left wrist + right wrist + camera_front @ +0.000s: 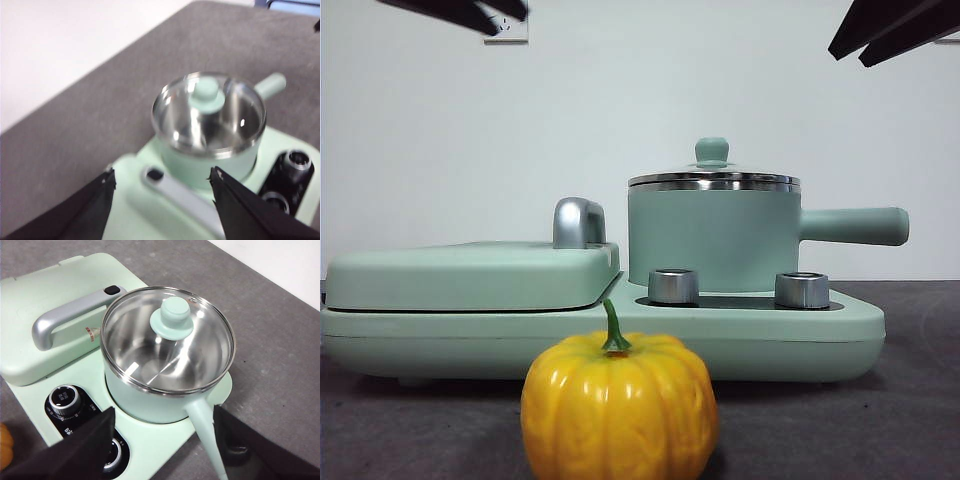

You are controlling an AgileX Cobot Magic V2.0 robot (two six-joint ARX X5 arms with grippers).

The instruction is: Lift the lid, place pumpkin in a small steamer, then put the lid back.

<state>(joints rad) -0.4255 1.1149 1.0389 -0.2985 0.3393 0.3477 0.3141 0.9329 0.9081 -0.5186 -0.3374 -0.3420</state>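
I should next grab the glass lid [713, 180] with my left gripper by its narrow mint-green knob [712, 151], because the lid is too wide for the fingers.
The small steamer [712, 240] stands on the right part of the appliance base, its long handle [853, 226] pointing right. The glass lid [713, 180] with the mint-green knob [711, 151] sits on it. The small steamer also shows in the left wrist view [209, 131] and the right wrist view [167, 355]; its inside looks empty through the lid [171, 320]. The yellow-orange pumpkin [618, 408] stands on the table in front of the base; an orange sliver of it shows in the right wrist view [5, 446]. My left gripper [161, 182] and right gripper [164, 415] are open, both high above the small steamer.
The wide mint-green appliance base [820, 325] has two silver knobs [673, 286] at its front. Its flat cover [470, 272] with a chrome handle [578, 222] lies on the left part. Grey table [910, 420] runs around it. Black arm tips show at the top corners [470, 12].
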